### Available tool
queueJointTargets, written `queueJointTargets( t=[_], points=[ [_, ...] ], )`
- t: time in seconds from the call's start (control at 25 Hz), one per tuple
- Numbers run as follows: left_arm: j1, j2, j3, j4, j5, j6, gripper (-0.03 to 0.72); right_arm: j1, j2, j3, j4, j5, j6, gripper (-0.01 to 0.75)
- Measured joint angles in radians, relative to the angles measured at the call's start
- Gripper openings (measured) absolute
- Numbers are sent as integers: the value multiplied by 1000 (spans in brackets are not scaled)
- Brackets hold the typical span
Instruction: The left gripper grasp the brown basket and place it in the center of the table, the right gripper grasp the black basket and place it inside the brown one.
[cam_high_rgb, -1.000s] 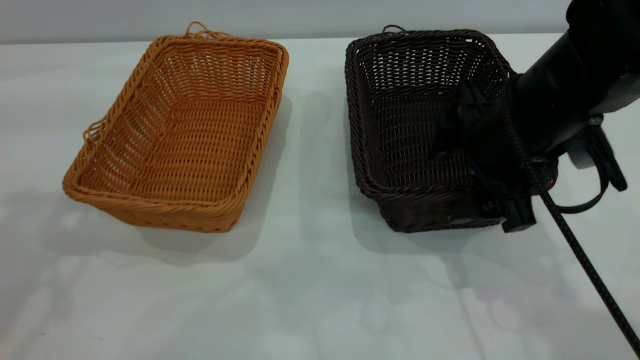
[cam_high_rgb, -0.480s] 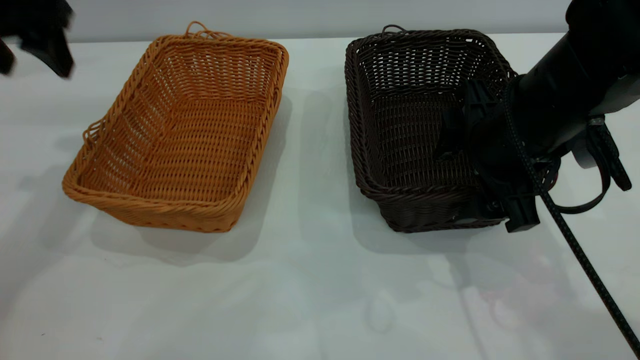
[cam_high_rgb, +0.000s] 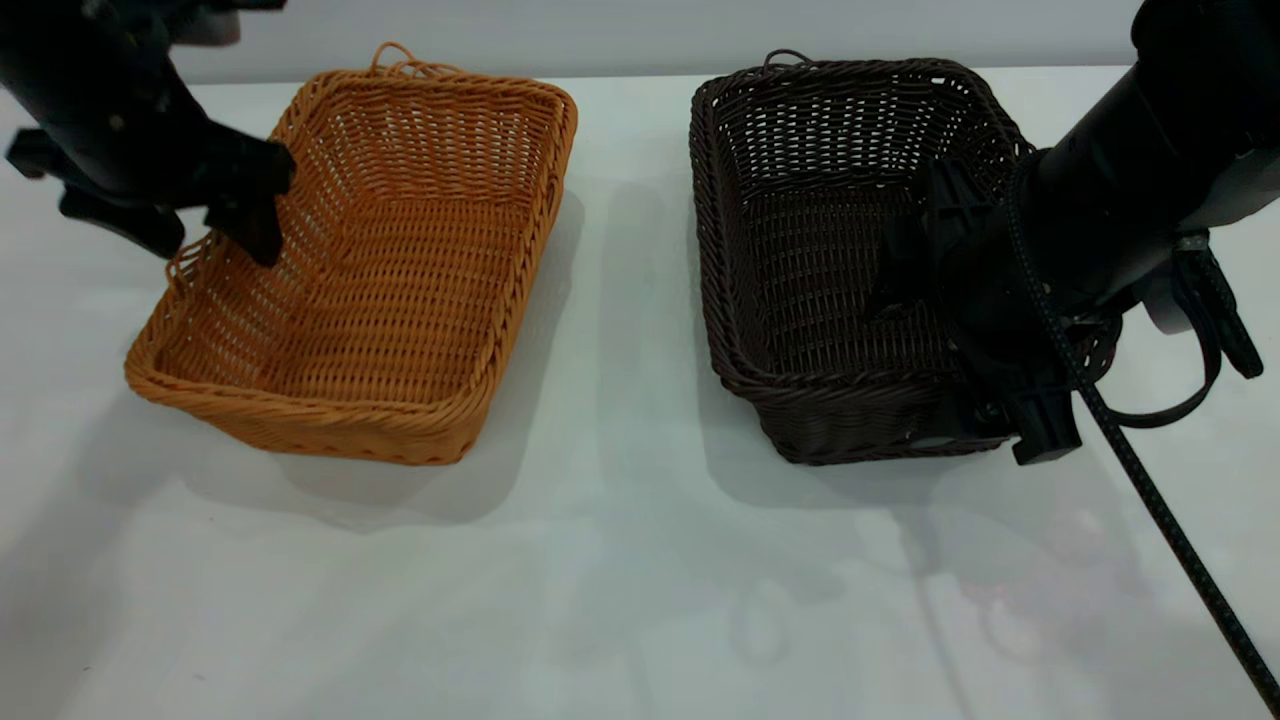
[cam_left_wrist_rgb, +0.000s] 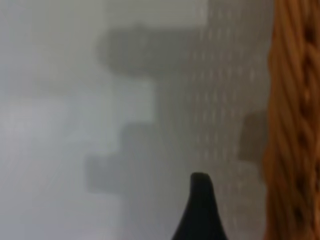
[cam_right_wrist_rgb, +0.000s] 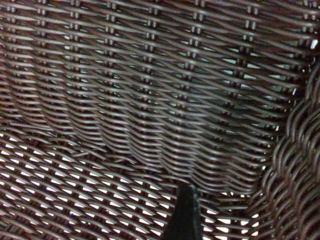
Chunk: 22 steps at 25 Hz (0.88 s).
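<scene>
The brown basket (cam_high_rgb: 400, 250) should go in the center of the table, so my left gripper should next grab the basket by its braided rim (cam_high_rgb: 206, 246) and then place it there.
The brown basket (cam_high_rgb: 400, 250) sits on the table (cam_high_rgb: 620, 560) at the left, and the black basket (cam_high_rgb: 810, 220) sits at the right. My left gripper (cam_high_rgb: 212, 238) hangs open over the brown basket's left rim, by its loop handle, with one finger on each side. The left wrist view shows one finger (cam_left_wrist_rgb: 200, 210) over the table beside the braided rim (cam_left_wrist_rgb: 292, 125). My right gripper (cam_high_rgb: 965, 370) is open astride the black basket's front wall near the right corner. One finger (cam_right_wrist_rgb: 185, 215) is inside, a little apart from the woven wall (cam_right_wrist_rgb: 150, 100).
The two baskets stand side by side, with a strip of bare table between them. A wide stretch of bare tabletop lies in front of both. A black cable (cam_high_rgb: 1150, 500) runs from the right arm down to the lower right.
My left gripper came in from the upper left and dropped over the brown basket's left rim. The right gripper shifted slightly to the right at the black basket, then held still.
</scene>
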<state>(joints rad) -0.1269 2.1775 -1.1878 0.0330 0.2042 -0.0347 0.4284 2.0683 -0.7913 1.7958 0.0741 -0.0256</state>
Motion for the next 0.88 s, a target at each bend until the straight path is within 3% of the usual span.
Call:
queueJointTargets(
  t=[0.24, 0.48, 0.6, 0.76, 0.88],
  points=[
    [-5, 78, 0, 1, -108, 0, 455, 0, 0, 0, 0, -3, -41, 533],
    [-8, 87, 0, 2, -113, -1, 221, 0, 1, 0, 0, -54, -51, 363],
    [-8, 87, 0, 2, -113, -1, 143, 0, 1, 0, 0, -74, -52, 258],
    [-8, 87, -1, -1, -113, -4, 107, 0, 1, 0, 4, -85, -54, 125],
    [-8, 87, -1, -1, -114, -4, 104, 0, 1, -1, 8, -85, -49, 78]
  ],
)
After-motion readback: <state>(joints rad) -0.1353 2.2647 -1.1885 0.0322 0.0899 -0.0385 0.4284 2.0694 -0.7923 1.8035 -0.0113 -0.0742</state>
